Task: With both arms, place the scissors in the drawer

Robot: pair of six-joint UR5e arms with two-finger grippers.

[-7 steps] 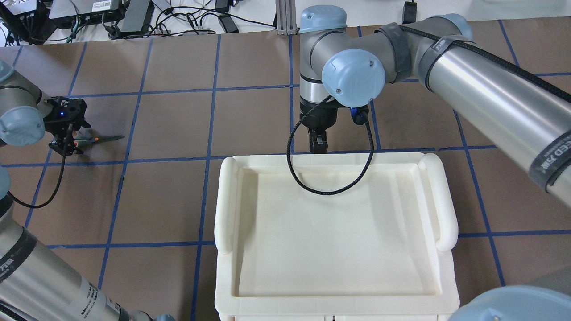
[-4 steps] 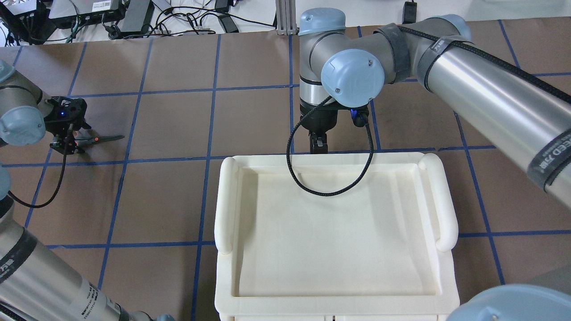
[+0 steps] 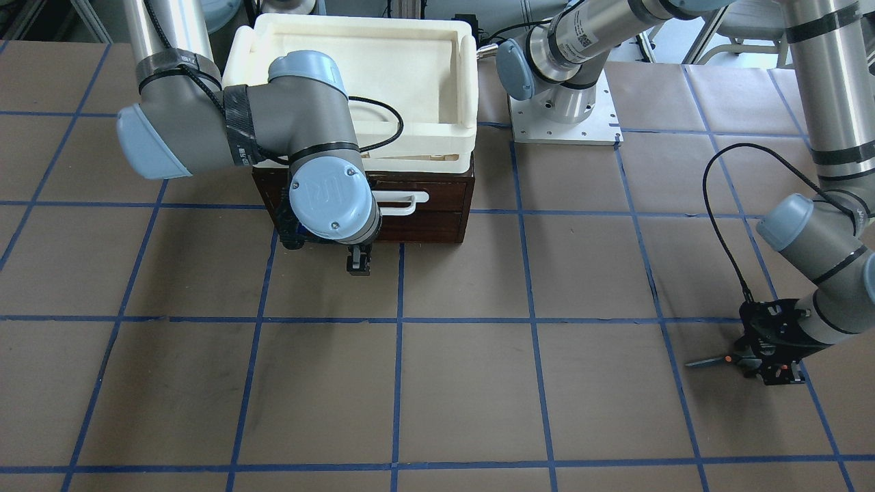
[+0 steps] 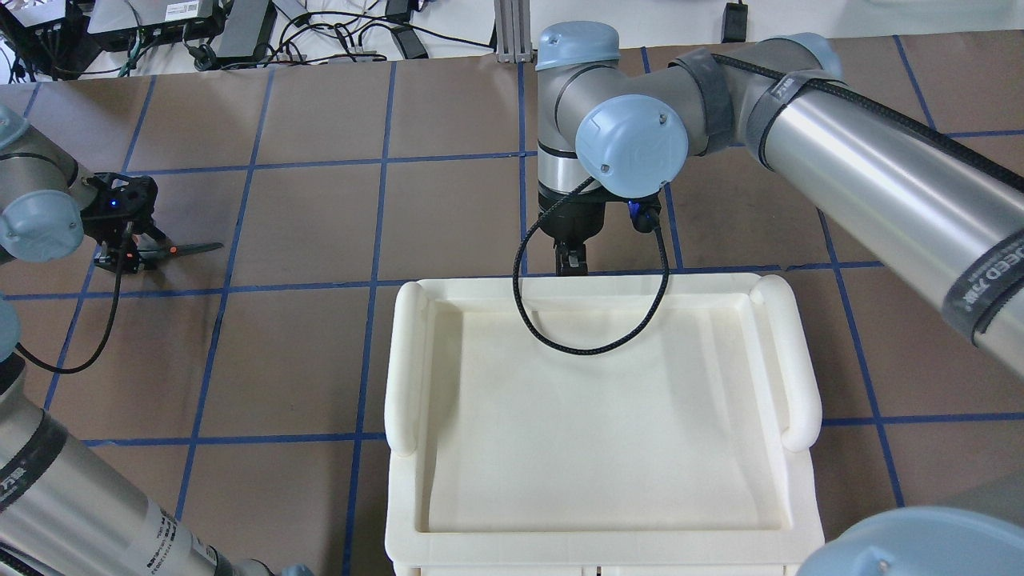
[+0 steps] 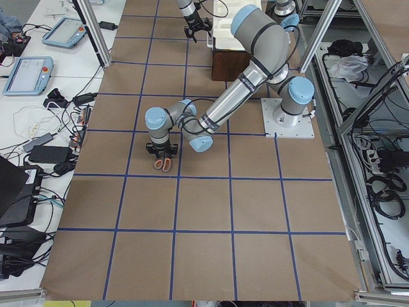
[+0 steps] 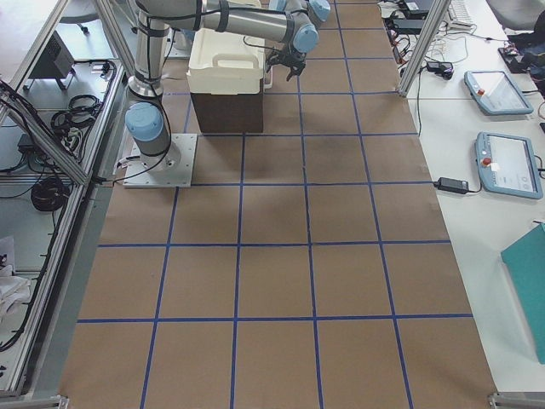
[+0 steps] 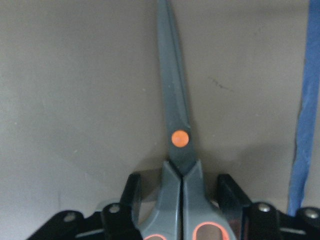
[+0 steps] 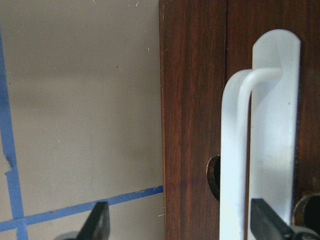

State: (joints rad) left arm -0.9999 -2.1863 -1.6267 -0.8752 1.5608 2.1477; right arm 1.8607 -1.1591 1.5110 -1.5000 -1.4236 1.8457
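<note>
I will grab the grey-and-orange handles of the scissors with my left gripper to place the scissors in the drawer (image 3: 424,220).
The scissors (image 4: 190,249) lie flat on the brown table at the far left, blades (image 7: 175,110) closed and pointing away from the wrist. My left gripper (image 4: 120,258) is down over their grey-and-orange handles (image 7: 182,220). It is open, with one finger (image 7: 131,197) on each side and narrow gaps to the neck. The drawer (image 3: 424,220) is closed under the cream tray. My right gripper (image 3: 358,263) hangs open in front of the dark wooden front (image 8: 192,100). The white bar handle (image 8: 234,150) stands between its fingers, close to one fingertip (image 8: 267,225).
The cream-white plastic tray (image 4: 404,368) sits on top of the brown drawer box. The left arm's base plate (image 3: 564,119) is bolted beside the box. Blue tape lines (image 4: 376,208) grid the table. Cables and tablets lie past the table edges.
The left gripper has shifted slightly along the scissors' handles while the scissors stayed put. The right wrist has edged a little closer to the drawer front.
</note>
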